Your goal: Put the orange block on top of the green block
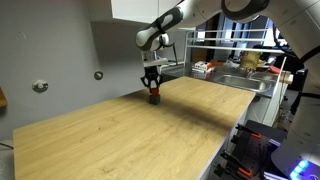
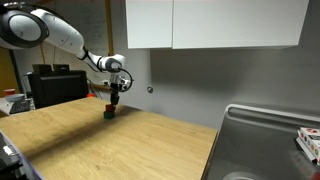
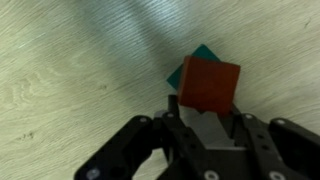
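I should open my gripper and release the orange block now. The orange block is over the green block, and only a corner and edge of the green block show.
In the wrist view the orange block [image 3: 210,84] sits between my gripper's [image 3: 208,112] fingers, and the fingers are closed against its sides. The green block [image 3: 190,62] lies directly under it, with only a corner and an edge showing past the orange one. The orange block appears to rest on the green one, slightly offset. In both exterior views my gripper [image 1: 152,90] [image 2: 112,103] is low over the far part of the wooden table [image 1: 130,135] [image 2: 120,145], with the orange block [image 1: 153,97] [image 2: 110,112] at its tips. The green block is visible under it there.
A metal sink [image 2: 270,140] adjoins the table on one side, with a rack of items [image 1: 225,68] behind it. A grey wall [image 2: 200,85] with a white cabinet [image 2: 215,22] stands close behind the blocks. A dark monitor [image 2: 55,85] stands behind the arm.
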Tool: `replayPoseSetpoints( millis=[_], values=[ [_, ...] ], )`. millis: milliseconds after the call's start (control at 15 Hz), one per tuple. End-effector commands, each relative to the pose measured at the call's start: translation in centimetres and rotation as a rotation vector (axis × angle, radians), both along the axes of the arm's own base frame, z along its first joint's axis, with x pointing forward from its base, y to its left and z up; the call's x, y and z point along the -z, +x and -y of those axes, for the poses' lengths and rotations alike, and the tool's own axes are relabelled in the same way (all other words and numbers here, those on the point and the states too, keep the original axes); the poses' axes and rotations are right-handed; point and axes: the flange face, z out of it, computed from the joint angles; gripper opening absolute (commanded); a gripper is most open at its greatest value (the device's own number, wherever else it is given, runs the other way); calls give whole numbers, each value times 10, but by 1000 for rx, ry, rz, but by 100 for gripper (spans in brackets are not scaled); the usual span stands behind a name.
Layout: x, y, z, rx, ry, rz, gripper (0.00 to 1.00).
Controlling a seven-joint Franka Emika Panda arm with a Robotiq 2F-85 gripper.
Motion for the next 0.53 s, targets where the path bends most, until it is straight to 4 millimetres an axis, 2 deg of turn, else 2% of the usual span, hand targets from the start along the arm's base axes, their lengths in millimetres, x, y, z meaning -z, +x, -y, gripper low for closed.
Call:
replayPoseSetpoints(
  millis=[0, 67, 200, 467],
  values=[
    [3, 14, 1, 6, -19, -22, 33],
    [2, 16, 1, 5, -20, -25, 69],
    [0, 18, -1, -6, -23, -32, 71],
    [-2, 21, -5, -16, -29, -44, 98]
  ],
)
